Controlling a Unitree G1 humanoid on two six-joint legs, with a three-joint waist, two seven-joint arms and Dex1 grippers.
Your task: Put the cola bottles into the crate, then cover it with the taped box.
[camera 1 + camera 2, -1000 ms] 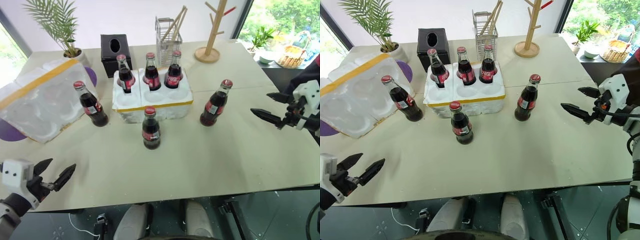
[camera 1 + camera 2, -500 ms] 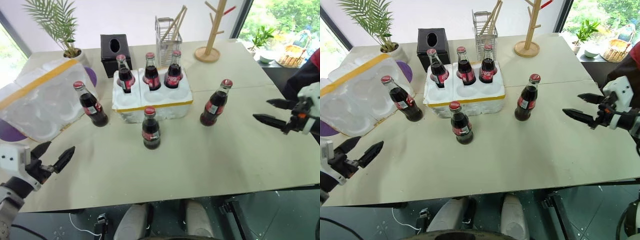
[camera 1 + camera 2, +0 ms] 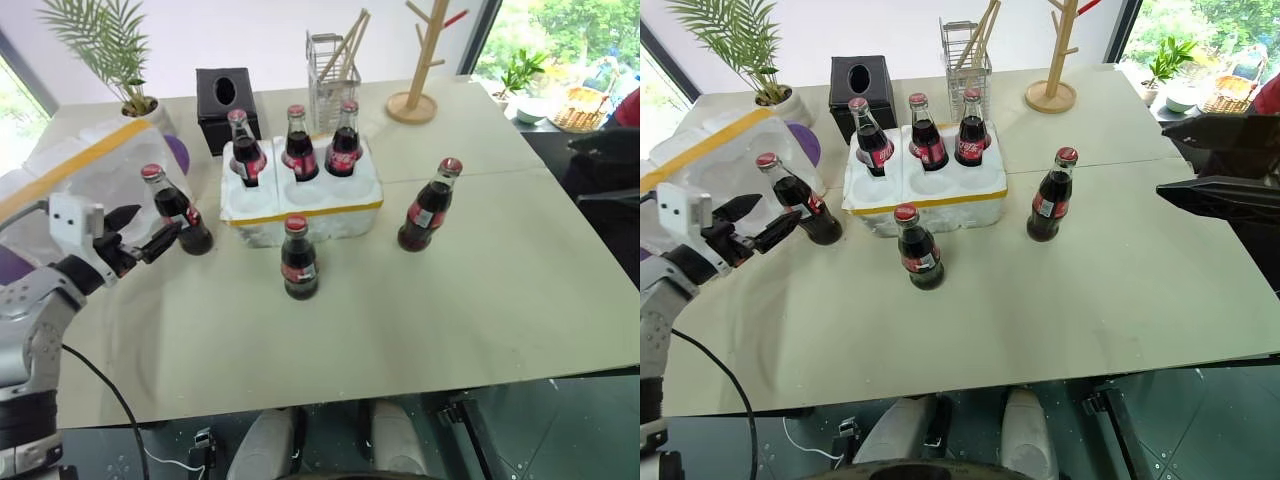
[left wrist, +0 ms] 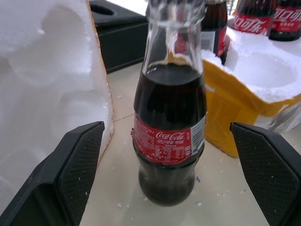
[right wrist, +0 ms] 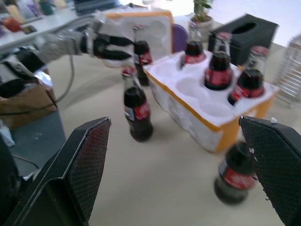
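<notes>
The left gripper isn't ready to close on the bottle yet and needs to move toward it first, because the table shows between its fingertips and the bottle's label [image 3: 181, 212] ahead.
The white foam crate [image 3: 300, 205] with a yellow tape band holds three cola bottles [image 3: 298, 148] in its back row. Three more stand loose on the table: left [image 3: 180, 215], middle [image 3: 297, 262] and right [image 3: 425, 208]. My left gripper [image 3: 160, 220] is open, level, right beside the left bottle [image 4: 170, 136], which stands just ahead between the spread fingers [image 4: 77, 169], untouched. My right gripper [image 3: 1215, 165] hangs open and empty, high at the table's right side, far from the bottles. The taped box [image 3: 70, 180] lies on its side at the left, hollows facing me.
Behind the crate stand a black tissue box [image 3: 225, 95], a wire utensil holder [image 3: 335, 65] and a wooden mug tree [image 3: 425, 60]. A potted plant [image 3: 110, 50] is at the back left. Bare tabletop lies in front of the bottles.
My left gripper has moved forward and up from the table's front edge to the left loose bottle. My right gripper has risen and drawn back at the right. Both stayed open.
</notes>
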